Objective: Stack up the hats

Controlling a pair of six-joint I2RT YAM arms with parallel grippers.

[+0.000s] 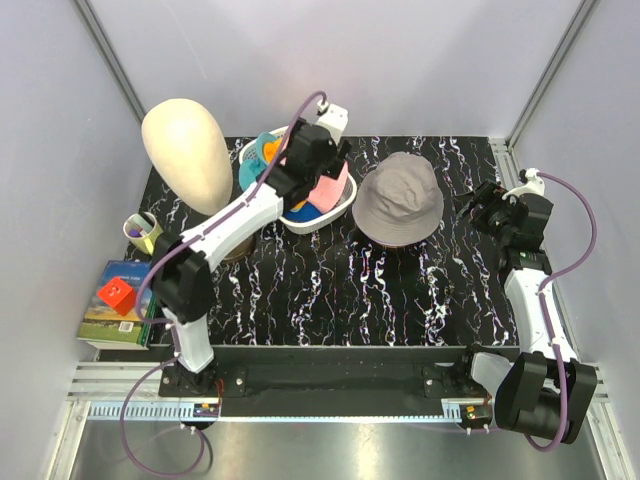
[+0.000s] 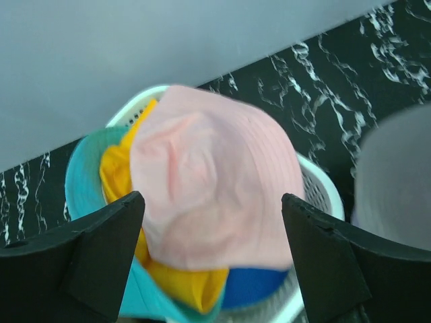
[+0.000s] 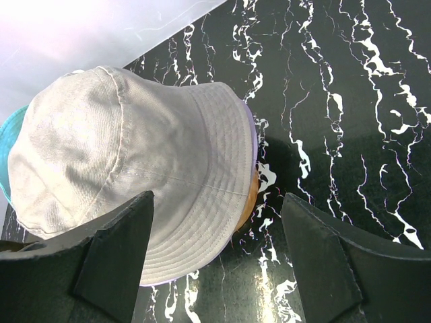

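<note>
My left gripper grabs the pink hat by its crumpled middle point(image 1: 324, 184) point(image 2: 203, 180) next, so the pink hat's rim stays free for my right gripper to help stack.
A pink hat point(image 2: 215, 182) lies crumpled on top of a pile in the white basket point(image 2: 316, 182), over an orange-yellow hat point(image 2: 118, 168), a teal hat point(image 2: 81, 192) and a royal-blue hat point(image 2: 252, 286). My left gripper point(image 2: 212, 198) hovers over this pile with its jaws wide open and nothing between them; in the top view it point(image 1: 312, 165) covers much of the basket point(image 1: 305, 224). A pale lavender-grey bucket hat point(image 1: 400, 197) sits crown up on a stand to the right of the basket, with the edge point(image 3: 248, 202) of the stand's wooden base showing under its brim. My right gripper point(image 3: 217, 196) is open beside it, apart from it.
A cream mannequin head point(image 1: 187, 150) stands at the back left. A cup point(image 1: 143, 232) and a stack of books with a red cube point(image 1: 117, 293) sit at the left edge. The black marbled table point(image 1: 350, 290) is ringed by pale walls.
</note>
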